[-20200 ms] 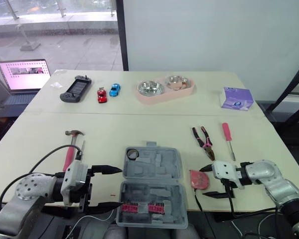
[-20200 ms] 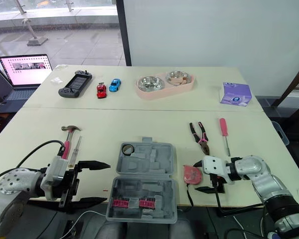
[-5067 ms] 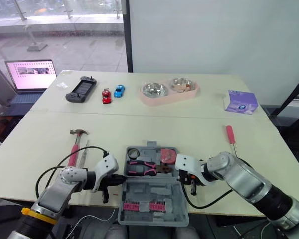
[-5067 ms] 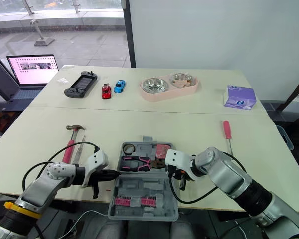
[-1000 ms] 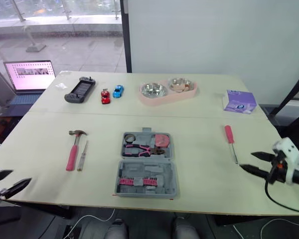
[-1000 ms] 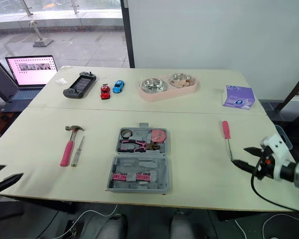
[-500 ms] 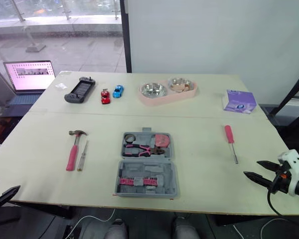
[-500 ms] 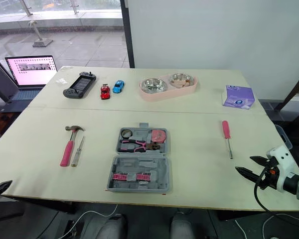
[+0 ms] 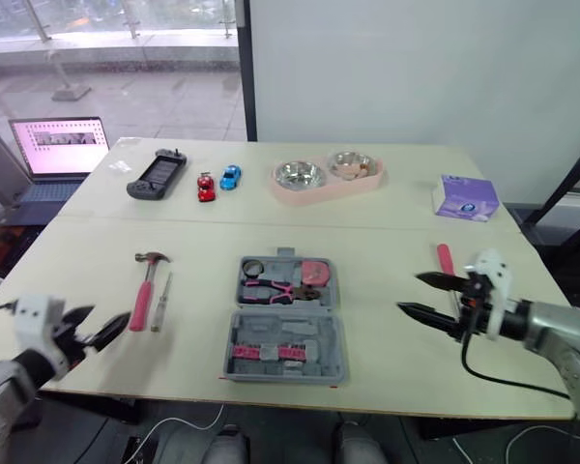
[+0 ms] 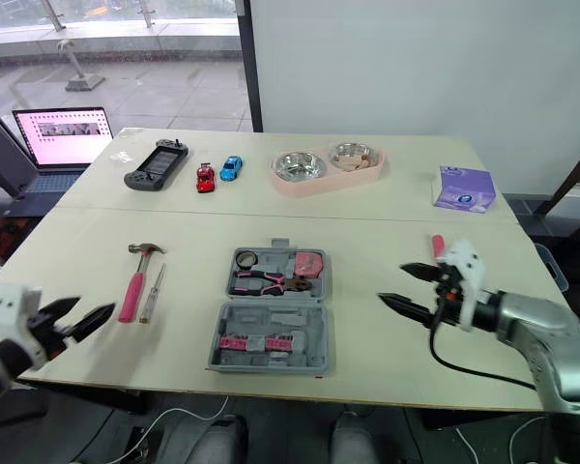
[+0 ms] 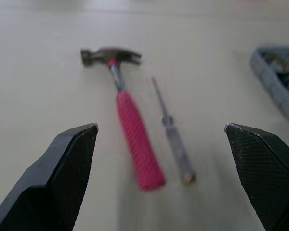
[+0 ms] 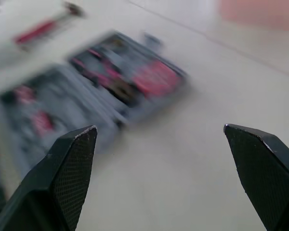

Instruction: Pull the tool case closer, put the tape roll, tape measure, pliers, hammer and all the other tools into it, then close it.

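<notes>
The narrow metal tip (image 9: 170, 276) of the clear-handled screwdriver is on the tabletop. My left gripper should grab the screwdriver by its clear handle (image 9: 159, 314) next.
The grey tool case (image 9: 285, 319) lies open at the table's centre. Its far half holds the tape roll (image 9: 252, 267), the pink-handled pliers (image 9: 275, 290) and the pink tape measure (image 9: 314, 272). To the case's left lie the pink-handled hammer (image 9: 143, 290) and a thin screwdriver (image 9: 160, 302). A pink screwdriver (image 9: 445, 259) lies to the right, its shaft hidden behind my right gripper (image 9: 409, 293). That gripper is open and empty, between the case and the pink screwdriver. My left gripper (image 9: 101, 327) is open and empty near the front left edge, just short of the hammer (image 11: 127, 115).
Along the far side stand a laptop (image 9: 58, 145), a game controller (image 9: 153, 176), a red toy car (image 9: 205, 187), a blue toy car (image 9: 230, 177), a pink double bowl (image 9: 324, 176) and a purple tissue box (image 9: 466, 197).
Both grippers have moved: the right one up, the left one in from the left edge toward the hammer. The pliers and tape measure have moved back with the case.
</notes>
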`<action>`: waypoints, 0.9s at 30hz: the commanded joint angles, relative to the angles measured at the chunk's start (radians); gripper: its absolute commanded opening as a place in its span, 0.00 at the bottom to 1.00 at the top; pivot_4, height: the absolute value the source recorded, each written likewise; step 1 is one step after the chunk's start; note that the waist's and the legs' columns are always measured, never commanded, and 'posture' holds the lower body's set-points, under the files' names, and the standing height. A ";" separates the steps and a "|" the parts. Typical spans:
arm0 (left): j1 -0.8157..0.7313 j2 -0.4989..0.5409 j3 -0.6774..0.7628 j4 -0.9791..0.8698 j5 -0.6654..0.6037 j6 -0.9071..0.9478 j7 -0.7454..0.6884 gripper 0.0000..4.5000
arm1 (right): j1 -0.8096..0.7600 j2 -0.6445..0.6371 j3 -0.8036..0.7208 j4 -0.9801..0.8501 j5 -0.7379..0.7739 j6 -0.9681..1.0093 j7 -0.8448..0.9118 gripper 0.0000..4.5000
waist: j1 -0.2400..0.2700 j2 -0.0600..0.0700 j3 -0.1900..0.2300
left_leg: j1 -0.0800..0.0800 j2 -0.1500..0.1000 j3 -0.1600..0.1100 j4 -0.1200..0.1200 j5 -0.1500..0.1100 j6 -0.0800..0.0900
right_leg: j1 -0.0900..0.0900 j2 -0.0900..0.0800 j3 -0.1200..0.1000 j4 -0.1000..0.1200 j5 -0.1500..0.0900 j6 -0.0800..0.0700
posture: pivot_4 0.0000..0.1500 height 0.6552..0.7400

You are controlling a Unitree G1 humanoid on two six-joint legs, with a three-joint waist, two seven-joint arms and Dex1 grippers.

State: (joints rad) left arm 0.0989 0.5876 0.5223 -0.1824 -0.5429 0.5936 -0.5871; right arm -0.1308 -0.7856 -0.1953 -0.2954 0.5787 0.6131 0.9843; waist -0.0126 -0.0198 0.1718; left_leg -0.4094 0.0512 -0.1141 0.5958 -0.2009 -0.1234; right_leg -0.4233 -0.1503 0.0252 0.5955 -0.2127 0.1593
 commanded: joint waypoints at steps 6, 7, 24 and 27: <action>-0.176 -0.058 -0.138 -0.139 0.011 0.367 0.322 0.99 | -0.163 0.065 0.181 -0.111 0.041 0.084 -0.021 0.99 | 0.000 -0.001 0.000 | 0.000 0.000 -0.001 0.000 0.000 0.000 | 0.001 0.001 0.000 0.000 0.001 -0.001 | 1.00 1.00; -0.215 -0.043 -0.191 -0.120 0.038 0.429 0.348 0.99 | -0.173 0.078 0.194 -0.104 0.034 0.083 -0.032 0.99 | 0.000 -0.001 0.000 | 0.000 0.000 -0.001 0.000 0.000 0.000 | 0.001 0.001 0.000 0.001 0.002 -0.002 | 1.00 1.00; -0.416 -0.092 -0.326 0.127 0.182 0.465 0.413 0.99 | -0.165 0.098 0.241 -0.122 0.017 0.098 -0.075 0.99 | 0.000 -0.002 0.000 | 0.000 0.000 -0.002 0.001 0.000 0.000 | 0.001 0.001 0.000 0.001 0.001 -0.001 | 1.00 1.00; -0.434 -0.104 -0.334 0.152 0.191 0.468 0.413 0.99 | -0.162 0.101 0.244 -0.130 0.018 0.101 -0.085 0.99 | 0.000 -0.002 0.000 | 0.000 0.000 -0.002 0.001 0.000 0.000 | 0.001 0.001 0.000 0.001 0.002 -0.002 | 1.00 1.00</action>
State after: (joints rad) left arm -0.3185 0.4837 0.1841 -0.0253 -0.3657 1.0737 -0.1729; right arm -0.2866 -0.6923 0.0604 -0.3904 0.5834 0.7152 0.9056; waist -0.0130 -0.0216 0.1721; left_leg -0.4093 0.0507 -0.1157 0.5966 -0.2006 -0.1230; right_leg -0.4227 -0.1494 0.0250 0.5968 -0.2111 0.1576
